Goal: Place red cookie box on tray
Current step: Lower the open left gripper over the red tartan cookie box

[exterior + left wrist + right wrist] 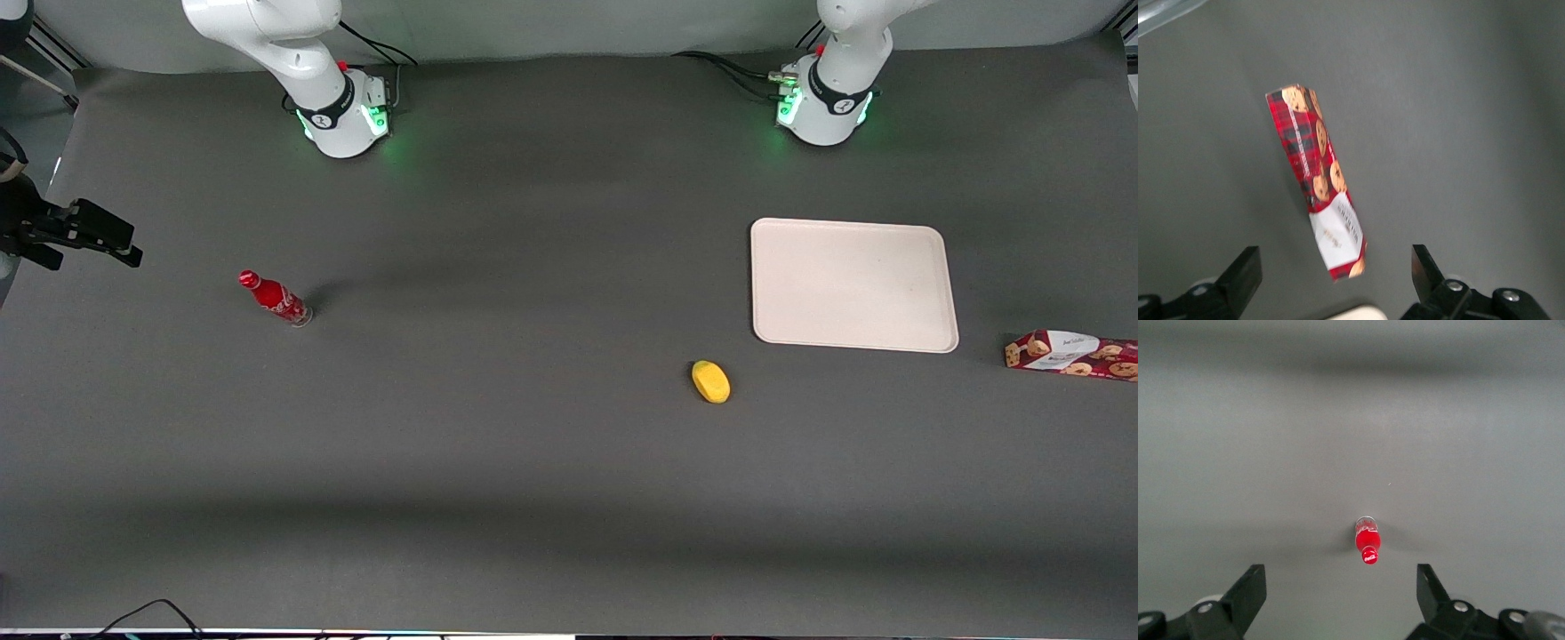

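Observation:
To place the red cookie box on the tray (853, 284), my left gripper next needs to take hold of the box by its red middle section, beside the white label (1064, 348).
The red cookie box (1071, 354) lies flat on the dark table at the working arm's end, beside the tray and apart from it. The cream-white tray (853, 284) lies flat with nothing on it. In the left wrist view the box (1317, 173) lies on the table below my left gripper (1335, 280), white label end nearest the fingers (1241, 277). The gripper is open, empty and above the table, not touching the box. A corner of the tray (1355, 313) shows between the fingers. The gripper is out of the front view.
A yellow object (710, 381) lies nearer the front camera than the tray. A red soda bottle (276, 299) stands toward the parked arm's end; it also shows in the right wrist view (1367, 540). The box reaches the front view's edge.

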`<state>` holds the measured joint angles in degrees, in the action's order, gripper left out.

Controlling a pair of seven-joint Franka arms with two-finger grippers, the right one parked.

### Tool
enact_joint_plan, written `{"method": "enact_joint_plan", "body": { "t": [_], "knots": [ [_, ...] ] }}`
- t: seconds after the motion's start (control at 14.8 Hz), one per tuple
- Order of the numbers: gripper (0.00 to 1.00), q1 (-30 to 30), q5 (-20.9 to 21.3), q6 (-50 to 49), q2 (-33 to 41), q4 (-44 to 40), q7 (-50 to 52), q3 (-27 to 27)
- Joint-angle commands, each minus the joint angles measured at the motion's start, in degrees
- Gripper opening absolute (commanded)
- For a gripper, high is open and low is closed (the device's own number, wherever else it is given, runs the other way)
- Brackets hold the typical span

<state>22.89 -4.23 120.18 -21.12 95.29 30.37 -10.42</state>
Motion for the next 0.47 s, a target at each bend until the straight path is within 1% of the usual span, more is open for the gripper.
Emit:
{"method": "enact_joint_plan", "body": {
  "t": [0.0,0.2,0.4],
  "knots": [
    [1.0,-0.6,-1.2,5.3,0.7,4.2,4.3,-3.2],
    [1.0,-0.6,-1.6,7.0,0.7,6.9,8.3,-3.3],
    [1.0,-0.7,-1.7,13.6,0.9,12.7,12.5,-3.3]
  ]
}}
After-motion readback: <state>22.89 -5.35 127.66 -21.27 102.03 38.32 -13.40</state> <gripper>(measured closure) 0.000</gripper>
